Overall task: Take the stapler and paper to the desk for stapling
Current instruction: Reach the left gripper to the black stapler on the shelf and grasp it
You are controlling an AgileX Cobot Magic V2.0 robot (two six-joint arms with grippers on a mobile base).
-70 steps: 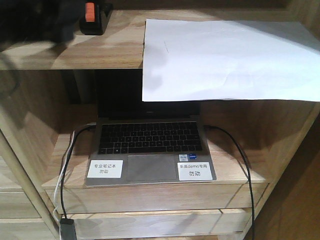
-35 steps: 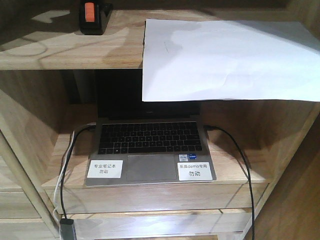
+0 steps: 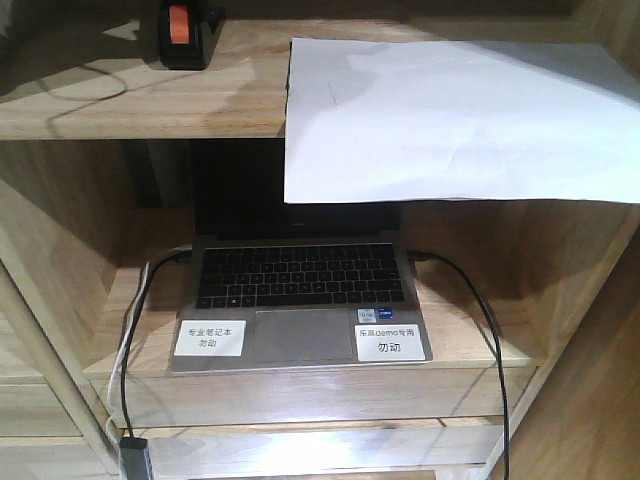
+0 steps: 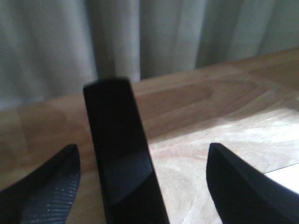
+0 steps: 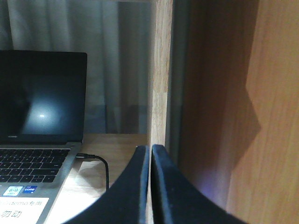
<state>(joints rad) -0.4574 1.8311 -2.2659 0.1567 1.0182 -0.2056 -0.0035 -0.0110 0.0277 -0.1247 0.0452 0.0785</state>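
Observation:
I will pick up the black stapler next with my left gripper by its long body point(image 3: 182, 35), to take it off the shelf.
The stapler point(image 3: 186, 34), black with an orange patch, stands at the back left of the upper shelf. In the left wrist view it shows as a black bar point(image 4: 122, 154) between the fingers of my left gripper point(image 4: 142, 189), which is open with gaps on both sides. The white paper point(image 3: 450, 120) lies on the same shelf to the right and hangs over its front edge; a white corner of the paper point(image 4: 287, 176) shows low right. My right gripper point(image 5: 150, 149) is shut on nothing, beside the shelf's upright on the lower level. The desk is out of view.
An open laptop point(image 3: 300, 290) with a dark screen point(image 5: 42, 98) sits on the lower shelf, with black cables point(image 3: 480, 300) at both sides. A wooden upright point(image 5: 161, 70) and side wall point(image 5: 271, 116) stand close to my right gripper. Grey curtains point(image 4: 140, 32) hang behind the upper shelf.
The dark arm seen at the top left of the front view a second ago has left that frame. Stapler, paper and laptop have not moved.

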